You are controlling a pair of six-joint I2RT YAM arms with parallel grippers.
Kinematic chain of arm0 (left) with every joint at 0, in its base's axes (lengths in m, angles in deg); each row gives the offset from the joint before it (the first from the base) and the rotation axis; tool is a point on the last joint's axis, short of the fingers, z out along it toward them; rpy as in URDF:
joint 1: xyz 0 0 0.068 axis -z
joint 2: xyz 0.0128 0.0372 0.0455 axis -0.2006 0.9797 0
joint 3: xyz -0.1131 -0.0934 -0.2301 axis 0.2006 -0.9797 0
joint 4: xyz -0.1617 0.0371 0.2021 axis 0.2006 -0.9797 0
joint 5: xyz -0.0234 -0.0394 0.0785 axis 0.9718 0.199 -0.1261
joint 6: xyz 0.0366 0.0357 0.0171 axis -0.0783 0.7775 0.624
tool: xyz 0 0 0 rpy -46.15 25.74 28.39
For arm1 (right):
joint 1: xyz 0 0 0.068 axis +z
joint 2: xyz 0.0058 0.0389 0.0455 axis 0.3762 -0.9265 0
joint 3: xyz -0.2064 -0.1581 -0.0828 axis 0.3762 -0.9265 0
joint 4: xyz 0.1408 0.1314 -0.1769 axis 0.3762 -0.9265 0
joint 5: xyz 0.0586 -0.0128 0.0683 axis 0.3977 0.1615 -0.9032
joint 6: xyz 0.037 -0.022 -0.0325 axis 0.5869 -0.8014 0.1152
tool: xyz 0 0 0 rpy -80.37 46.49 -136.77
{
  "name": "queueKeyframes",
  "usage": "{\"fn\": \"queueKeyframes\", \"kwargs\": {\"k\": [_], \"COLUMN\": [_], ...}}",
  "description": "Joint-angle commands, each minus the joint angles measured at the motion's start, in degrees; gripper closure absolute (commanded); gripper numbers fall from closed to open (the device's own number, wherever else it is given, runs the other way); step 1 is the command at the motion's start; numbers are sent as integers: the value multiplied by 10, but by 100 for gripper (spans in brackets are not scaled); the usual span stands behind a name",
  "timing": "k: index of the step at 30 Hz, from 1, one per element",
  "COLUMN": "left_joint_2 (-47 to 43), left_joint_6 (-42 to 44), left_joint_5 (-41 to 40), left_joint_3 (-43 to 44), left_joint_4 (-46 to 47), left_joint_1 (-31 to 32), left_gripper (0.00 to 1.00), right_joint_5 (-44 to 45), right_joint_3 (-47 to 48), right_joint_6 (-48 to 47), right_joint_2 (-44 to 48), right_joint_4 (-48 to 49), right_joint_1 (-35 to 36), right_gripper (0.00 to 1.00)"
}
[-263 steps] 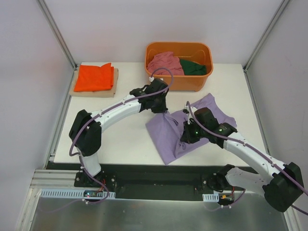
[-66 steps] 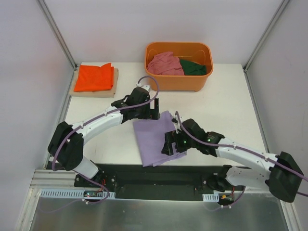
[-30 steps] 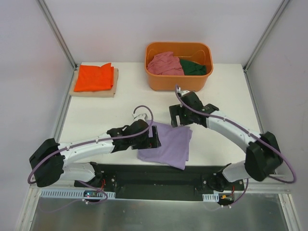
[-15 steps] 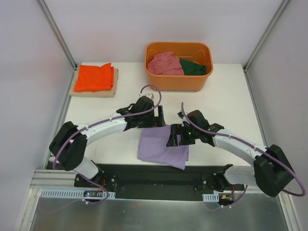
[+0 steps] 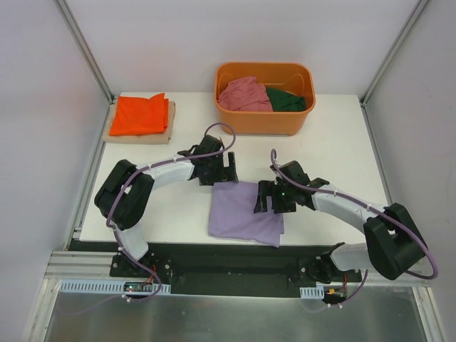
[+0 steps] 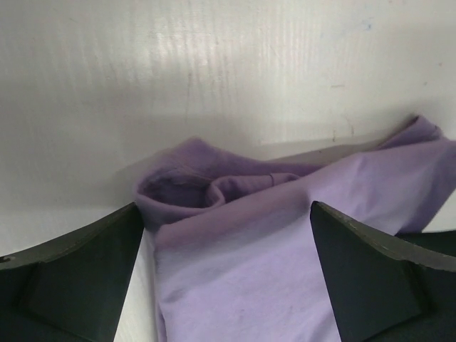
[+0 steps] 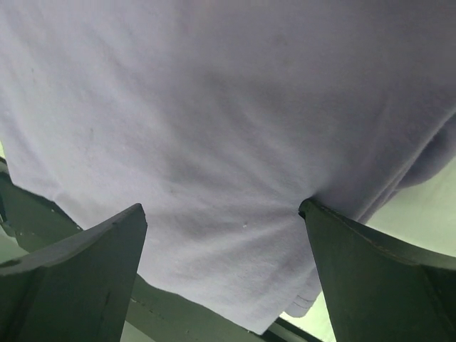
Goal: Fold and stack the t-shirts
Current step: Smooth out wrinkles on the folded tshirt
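Observation:
My left gripper pinches the lavender t-shirt at its left side (image 5: pixel 234 184) next, keeping the folded layers together for stacking on the orange t-shirt (image 5: pixel 141 114).
The lavender t-shirt (image 5: pixel 241 217) lies folded into a rough rectangle near the table's front edge. My left gripper (image 5: pixel 226 172) hangs over its far edge, open, the fingers (image 6: pixel 78 278) straddling the rolled fold of the lavender t-shirt (image 6: pixel 271 242) without pinching it. At the shirt's right edge my right gripper (image 5: pixel 271 201) is low and open, and one of its fingers (image 7: pixel 377 278) presses into the lavender t-shirt (image 7: pixel 214 128). A folded orange t-shirt (image 5: pixel 141 114) rests at the back left. A pink t-shirt (image 5: pixel 244 92) and a green t-shirt (image 5: pixel 288 100) lie bunched in the tub.
The orange plastic tub (image 5: pixel 265 122) stands at the back centre. The orange t-shirt lies on a folded tan t-shirt (image 5: pixel 135 135). The lavender shirt's near edge reaches the table's front edge (image 5: pixel 178 241), with a black rail just beyond. Grey walls close in both sides.
Over the last second the left gripper swung from the shirt's near-left side to its far edge. The right gripper came down from the far side to the right edge. The shirt now lies flatter and squarer.

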Motion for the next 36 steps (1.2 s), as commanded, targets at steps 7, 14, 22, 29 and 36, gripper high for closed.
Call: {"fn": "queueKeyframes", "kwargs": {"k": [7, 14, 22, 29, 36], "left_joint_2": [-118, -238, -253, -171, -112], "left_joint_6": [41, 18, -26, -49, -73], "left_joint_5": [16, -61, -9, -63, -101], "left_joint_3": [-28, -115, -161, -138, -126], "left_joint_4": [13, -14, -23, -34, -59], "left_joint_1": [2, 2, 21, 69, 87], "left_gripper": [1, 1, 1, 7, 13], "right_joint_5": [41, 117, 285, 263, 223], "right_joint_3": [43, 24, -99, -130, -123], "right_joint_6": [-91, -93, 16, -21, -51], "right_joint_2": [-14, 207, 433, 489, 450], "right_joint_4": [-50, -112, -89, -80, -91], "right_joint_1": [-34, -33, -35, -35, -35], "right_gripper": [4, 4, 4, 4, 4]}}
